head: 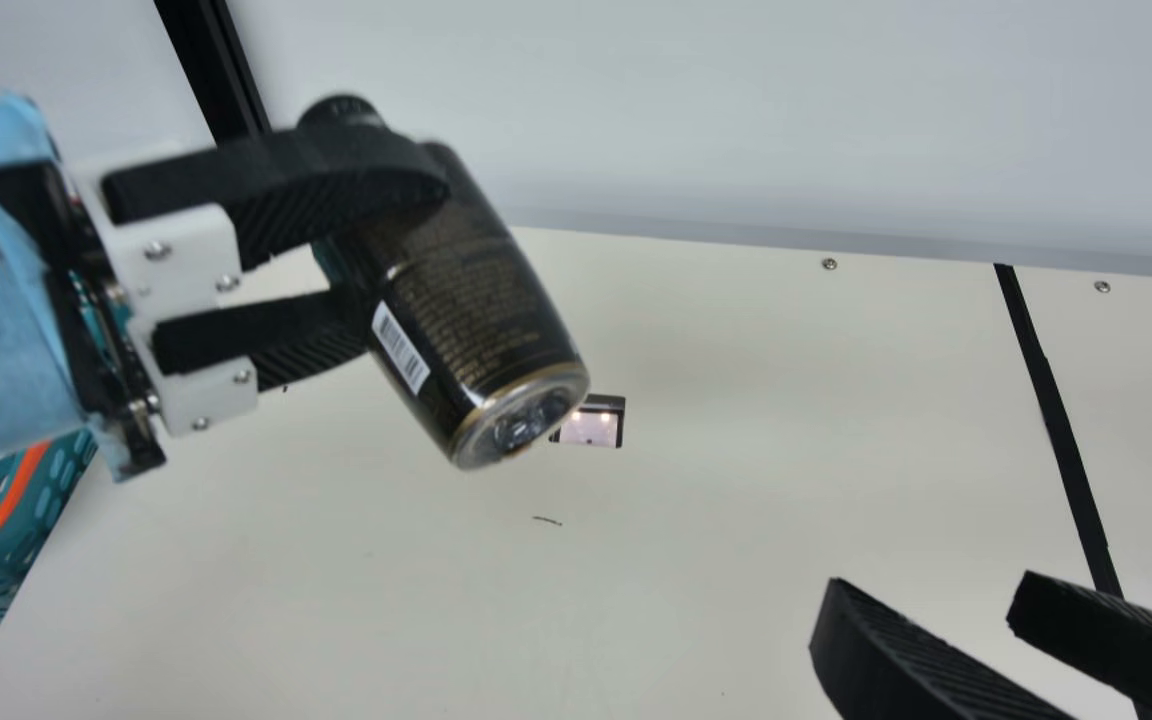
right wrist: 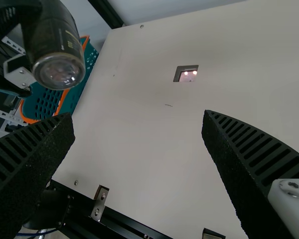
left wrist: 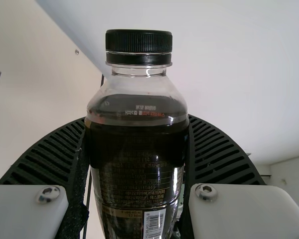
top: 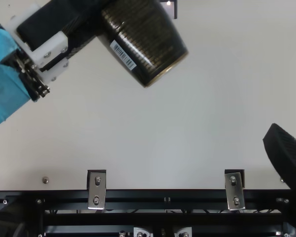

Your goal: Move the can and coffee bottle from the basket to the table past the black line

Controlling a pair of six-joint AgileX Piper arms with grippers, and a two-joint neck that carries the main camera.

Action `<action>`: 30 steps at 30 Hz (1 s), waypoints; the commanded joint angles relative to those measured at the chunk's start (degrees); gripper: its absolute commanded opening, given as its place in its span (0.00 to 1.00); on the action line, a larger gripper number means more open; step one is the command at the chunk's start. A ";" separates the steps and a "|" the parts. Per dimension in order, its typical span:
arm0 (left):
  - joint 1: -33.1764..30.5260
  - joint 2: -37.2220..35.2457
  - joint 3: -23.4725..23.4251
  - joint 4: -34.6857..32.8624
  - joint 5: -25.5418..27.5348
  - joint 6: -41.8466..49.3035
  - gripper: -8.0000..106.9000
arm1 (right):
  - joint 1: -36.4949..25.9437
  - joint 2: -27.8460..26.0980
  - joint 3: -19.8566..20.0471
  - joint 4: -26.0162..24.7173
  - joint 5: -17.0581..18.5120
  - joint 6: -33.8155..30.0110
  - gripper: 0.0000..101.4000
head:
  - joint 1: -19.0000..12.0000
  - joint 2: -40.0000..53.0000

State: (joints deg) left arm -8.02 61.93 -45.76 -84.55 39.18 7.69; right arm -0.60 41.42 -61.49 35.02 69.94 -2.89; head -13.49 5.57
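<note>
The bottle's upper body near the cap is already wrapped by black fingers, so my right gripper should next grab the bottle by its bare base end (head: 490,354) (right wrist: 57,52).
In the main view my left gripper (head: 391,255) is shut on the dark coffee bottle (head: 481,305), held tilted above the table, its black cap at the upper left and base toward the lower right. The left wrist view has the bottle (left wrist: 137,159) between both fingers of the left gripper (left wrist: 137,124). My right gripper (head: 926,600) stands open at the main view's lower right, left of the black line's (head: 1051,410) near end; in its wrist view nothing is between the fingers of the right gripper (right wrist: 137,119). The teal basket (head: 36,515) with orange trim is at the far left.
A small dark-framed recessed plate (head: 591,425) lies in the table (head: 696,520) behind the bottle's base. A wall rises along the table's far edge. Black rails with metal brackets (top: 96,190) run along the near edge in the top view.
</note>
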 commanded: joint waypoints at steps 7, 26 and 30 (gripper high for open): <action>5.53 4.58 9.99 -11.90 6.36 12.32 0.16 | 0.00 0.00 0.00 0.00 0.00 0.00 1.00 | -0.38 0.56; 6.02 5.64 11.52 -13.78 7.16 14.01 0.16 | 0.16 0.85 -0.02 1.43 -0.47 0.20 1.00 | -0.38 0.56; 6.02 5.64 11.52 -13.78 7.16 14.01 0.16 | 7.08 -0.61 2.72 -0.30 -4.33 5.90 1.00 | -0.38 0.56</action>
State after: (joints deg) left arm -2.00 67.57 -34.24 -98.33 46.34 21.70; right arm 0.49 42.32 -60.62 36.97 68.17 -1.82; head -13.49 5.28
